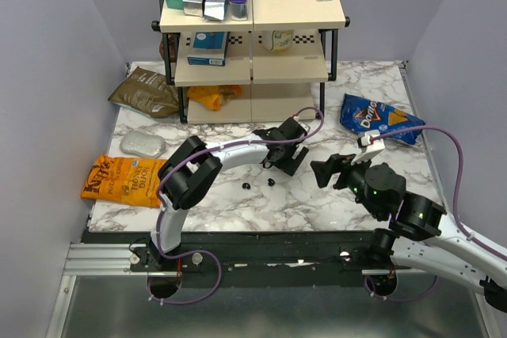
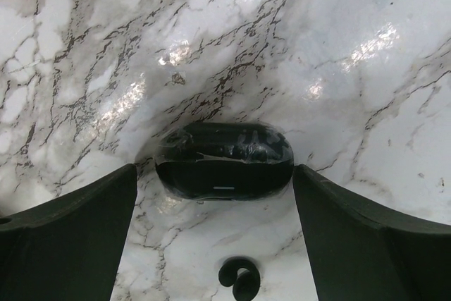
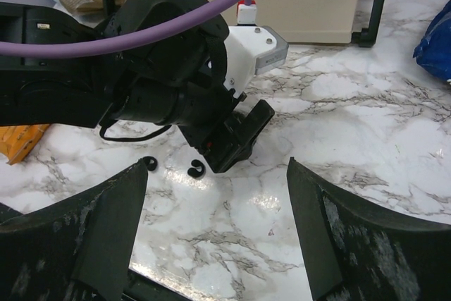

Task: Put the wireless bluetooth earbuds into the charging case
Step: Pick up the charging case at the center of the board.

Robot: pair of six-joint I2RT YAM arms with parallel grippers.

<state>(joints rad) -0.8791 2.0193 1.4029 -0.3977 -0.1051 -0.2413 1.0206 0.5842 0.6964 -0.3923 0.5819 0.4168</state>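
I should grab the charging case (image 2: 224, 163) by its rounded ends with my left gripper next, so its front and lid stay free to open for the earbuds.
The charging case (image 2: 224, 163) is a glossy black oval pod with a short pale line on its front. It lies on the marble between the fingers of my left gripper (image 2: 213, 174), which is open and straddles it low over the table. In the top view that gripper (image 1: 287, 161) hides the case. One of the wireless bluetooth earbuds (image 2: 239, 280), small, black and curled, lies just in front of the case. Both earbuds (image 1: 245, 186) (image 1: 271, 182) lie loose on the table, left of my right gripper (image 1: 333, 170). The right gripper (image 3: 218, 223) hovers open and empty, and its view shows both earbuds (image 3: 149, 164) (image 3: 196, 169).
A three-tier shelf rack (image 1: 252, 77) with boxes stands at the back. A blue Doritos bag (image 1: 380, 120) lies at the right. An orange chip bag (image 1: 123, 180), a silver pouch (image 1: 142, 144) and a brown bag (image 1: 146, 93) lie at the left. Purple cables loop off both arms.
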